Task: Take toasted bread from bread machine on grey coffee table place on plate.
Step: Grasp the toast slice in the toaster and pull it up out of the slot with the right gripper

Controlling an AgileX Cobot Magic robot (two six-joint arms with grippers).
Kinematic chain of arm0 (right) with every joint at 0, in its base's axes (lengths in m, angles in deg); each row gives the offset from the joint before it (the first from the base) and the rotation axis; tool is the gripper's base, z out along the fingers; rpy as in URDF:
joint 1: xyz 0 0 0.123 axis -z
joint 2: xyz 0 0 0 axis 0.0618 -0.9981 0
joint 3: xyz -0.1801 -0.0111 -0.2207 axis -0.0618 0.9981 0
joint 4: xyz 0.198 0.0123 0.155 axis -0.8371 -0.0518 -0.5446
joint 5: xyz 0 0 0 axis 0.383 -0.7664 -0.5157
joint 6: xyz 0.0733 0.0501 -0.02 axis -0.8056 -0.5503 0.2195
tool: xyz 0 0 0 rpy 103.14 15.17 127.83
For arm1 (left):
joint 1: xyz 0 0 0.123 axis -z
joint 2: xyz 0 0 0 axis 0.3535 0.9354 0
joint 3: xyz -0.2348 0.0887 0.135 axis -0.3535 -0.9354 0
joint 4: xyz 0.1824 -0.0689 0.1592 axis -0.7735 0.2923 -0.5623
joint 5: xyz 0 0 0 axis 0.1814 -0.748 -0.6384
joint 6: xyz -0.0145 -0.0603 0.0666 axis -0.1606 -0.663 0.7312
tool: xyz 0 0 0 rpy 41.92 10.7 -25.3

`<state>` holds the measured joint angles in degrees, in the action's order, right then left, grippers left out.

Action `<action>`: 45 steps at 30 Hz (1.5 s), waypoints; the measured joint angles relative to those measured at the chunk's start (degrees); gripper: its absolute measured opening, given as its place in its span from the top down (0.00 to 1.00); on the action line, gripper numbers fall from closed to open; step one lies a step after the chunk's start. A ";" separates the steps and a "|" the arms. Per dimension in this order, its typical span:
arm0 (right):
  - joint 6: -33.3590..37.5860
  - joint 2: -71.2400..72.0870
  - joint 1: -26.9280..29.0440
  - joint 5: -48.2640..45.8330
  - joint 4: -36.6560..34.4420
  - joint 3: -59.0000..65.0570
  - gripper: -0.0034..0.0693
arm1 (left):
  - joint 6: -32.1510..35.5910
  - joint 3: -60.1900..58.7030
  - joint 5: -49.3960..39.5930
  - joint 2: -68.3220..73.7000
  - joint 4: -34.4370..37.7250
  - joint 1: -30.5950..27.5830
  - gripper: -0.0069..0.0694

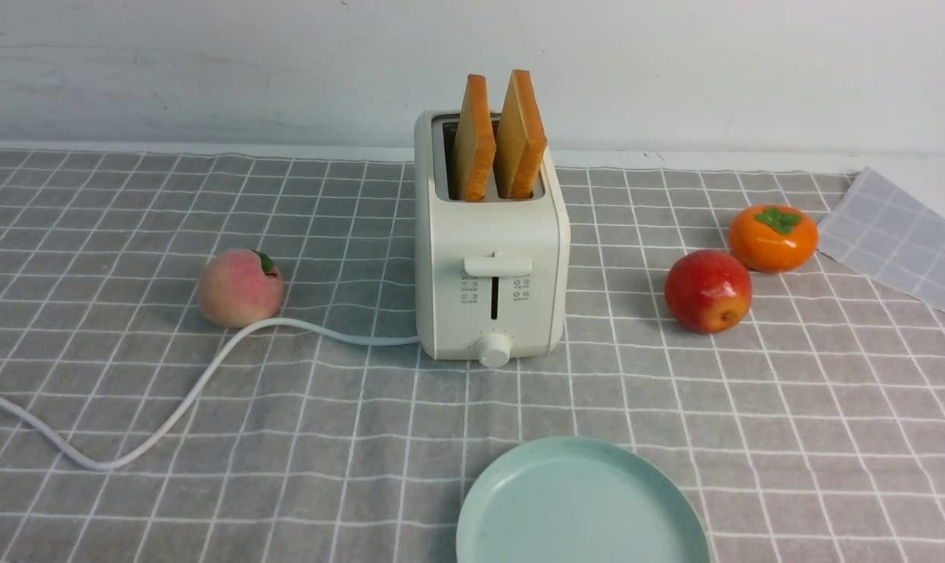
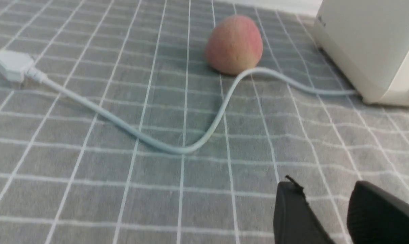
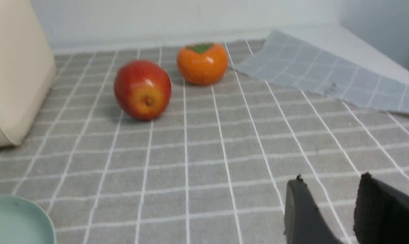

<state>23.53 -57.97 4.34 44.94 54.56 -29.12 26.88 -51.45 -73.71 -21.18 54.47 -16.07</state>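
I next grab the apple-side slice by its exposed upper part (image 1: 526,127) with my right gripper to take it out, since the slot closes around its lower end.
Two slices of toasted bread (image 1: 473,145) (image 1: 519,133) stand upright in the slots of the cream-white bread machine (image 1: 488,266) at the middle of the grey coffee table (image 1: 754,430). The empty mint-green plate (image 1: 582,508) lies in front of it, at the near edge. Neither arm shows in the front view. In the left wrist view my left gripper (image 2: 326,184) hovers open over bare cloth, with the bread machine's side (image 2: 370,44) ahead. My right gripper (image 3: 331,179) is open too, with nothing between its fingers; the plate's rim (image 3: 38,217) and the bread machine (image 3: 15,74) sit at that view's edge.
A peach (image 1: 239,288) lies left of the bread machine, and the white cord (image 1: 206,375) curls past it to a plug (image 2: 11,64). On the right lie a red apple (image 1: 707,291) and an orange persimmon (image 1: 773,237). The cloth's corner (image 1: 903,234) is folded over at far right.
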 joint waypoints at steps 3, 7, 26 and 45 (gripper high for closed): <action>-0.33 0.00 0.00 6.90 0.23 0.00 0.62 | 0.00 -0.02 6.49 0.00 0.00 0.00 0.60; -0.71 0.00 0.00 13.59 0.71 0.00 0.62 | -0.79 -0.02 12.44 0.00 0.84 0.00 0.60; -9.48 -0.07 0.00 23.14 -0.75 -5.64 0.62 | -11.34 2.37 33.67 0.00 5.48 0.00 0.60; -9.86 -39.52 0.00 0.41 3.96 -41.36 0.62 | -14.86 43.50 -21.09 33.65 3.18 0.00 0.60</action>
<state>13.68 -97.50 4.34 45.35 58.52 -70.48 12.02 -7.95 -94.80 12.47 57.65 -16.07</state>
